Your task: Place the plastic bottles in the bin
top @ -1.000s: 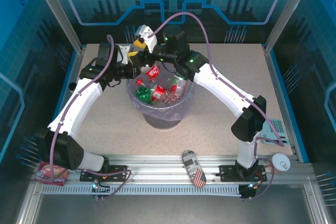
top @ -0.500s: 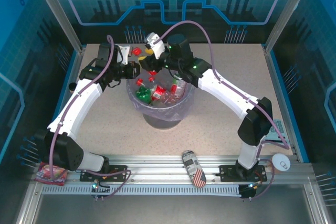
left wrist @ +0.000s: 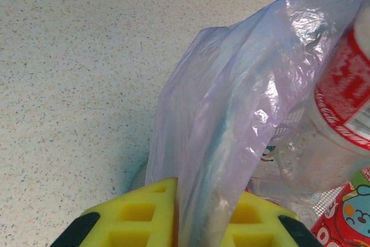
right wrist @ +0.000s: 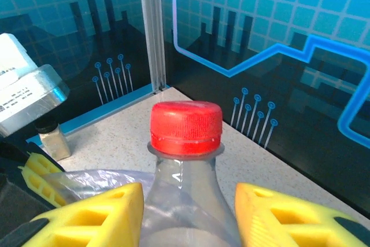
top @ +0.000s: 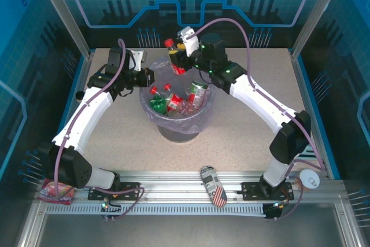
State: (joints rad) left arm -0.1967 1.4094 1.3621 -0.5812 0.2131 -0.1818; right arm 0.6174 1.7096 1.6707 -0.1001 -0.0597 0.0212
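Note:
The bag's fold hangs at the bin's rim and would stay there, so my left gripper needs to open.
A clear plastic bottle with a red cap stands upright between the yellow fingers of my right gripper, which is shut on its shoulder. In the top view that right gripper holds the bottle at the far rim of the grey bin. The bin holds several bottles, among them a green one and red-labelled ones. My left gripper is at the bin's left rim. There this left gripper is shut on the pale-lilac bag.
A flag-patterned can lies on the front rail. A small gold-brown jar stands on the table left of the bin. A red packet sits at the front left corner, a white round object at the front right.
My right gripper has swung right and back from over the bin to its far rim, carrying the red-capped bottle along. The left gripper has kept its grip on the bag.

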